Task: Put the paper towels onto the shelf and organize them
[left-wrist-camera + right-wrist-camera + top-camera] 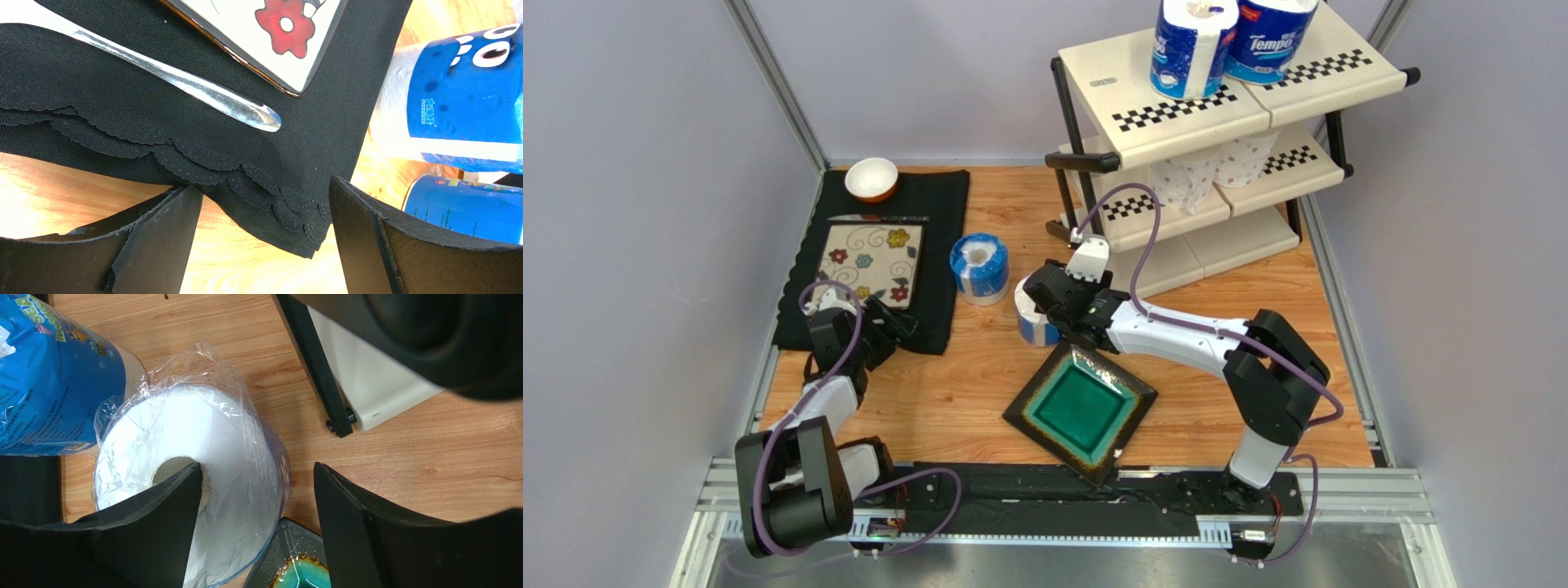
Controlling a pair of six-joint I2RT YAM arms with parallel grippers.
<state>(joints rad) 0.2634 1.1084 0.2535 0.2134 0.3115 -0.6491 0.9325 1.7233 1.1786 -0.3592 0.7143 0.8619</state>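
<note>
The roll's side is between my right fingers: close now.
The shelf [1210, 98] stands at the back right. Two blue-and-white Tempo paper towels [1192, 47] [1269, 34] stand on its top tier. Two red-spotted white rolls [1192, 181] [1247, 157] sit on the middle tier. Two more blue-wrapped rolls stand on the table: one [979, 267] alone, one [1028, 321] under my right gripper [1048, 304]. In the right wrist view this roll [233, 447] stands upright. My right gripper [258, 471] is open, one finger over the roll's hollow core and the other outside its wall. My left gripper [263, 187] is open and empty above the placemat's corner.
A black placemat [940, 196] holds a floral plate [870, 261], a small white bowl [871, 179] and a piece of cutlery [184, 82]. A teal square plate [1081, 407] lies just in front of the right gripper. The shelf's black leg [313, 361] is close to the roll.
</note>
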